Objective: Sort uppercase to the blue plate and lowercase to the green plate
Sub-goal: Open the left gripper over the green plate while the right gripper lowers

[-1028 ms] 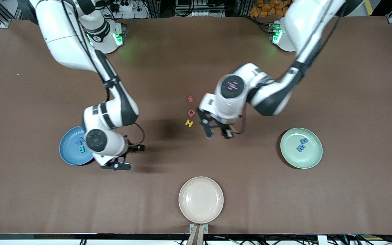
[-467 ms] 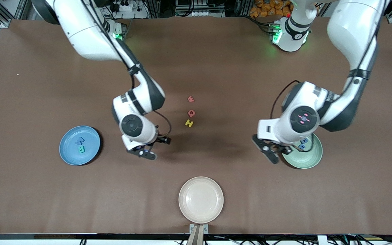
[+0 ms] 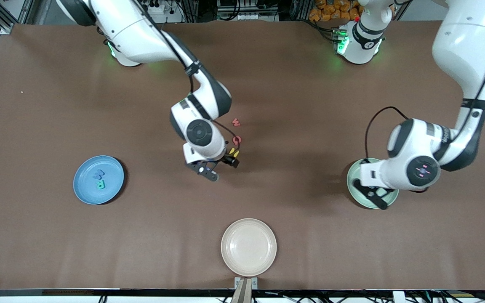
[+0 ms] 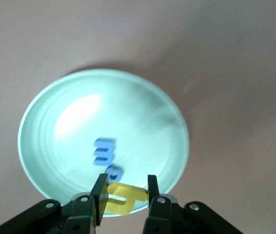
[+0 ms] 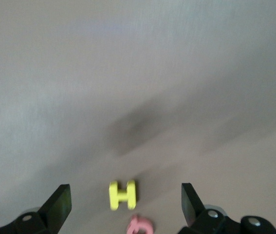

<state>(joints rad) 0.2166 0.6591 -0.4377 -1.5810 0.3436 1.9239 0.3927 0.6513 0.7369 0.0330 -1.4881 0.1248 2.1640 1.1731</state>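
Note:
My right gripper needs to grab the yellow H across its parallel uprights next, to sort it. The red Q point(image 3: 236, 140) is close to the ends of the H.
My left gripper point(image 4: 125, 192) is shut on the small yellow h point(image 4: 123, 196) and hangs over the rim of the green plate point(image 4: 69, 126). A blue m point(image 4: 104, 151) and a round blue letter point(image 4: 114, 174) lie in that plate. My right gripper point(image 5: 124, 199) is open above the yellow H point(image 5: 122, 194), with the red Q point(image 5: 140, 225) beside it. In the front view the red w point(image 3: 236, 122) and Q point(image 3: 237, 140) and the yellow H point(image 3: 234, 152) lie in a row mid-table. The blue plate point(image 3: 83, 190) holds a blue M point(image 3: 99, 173) and a teal R point(image 3: 99, 184).
A cream-white plate point(image 3: 249, 247) sits near the table's front edge, nearer to the front camera than the row of letters. The right arm's cable hangs across the red Q. Bare brown tabletop lies between the plates.
The right arm has swung from beside the blue plate to over the middle letters. The left arm has carried the yellow h from mid-table to over the green plate.

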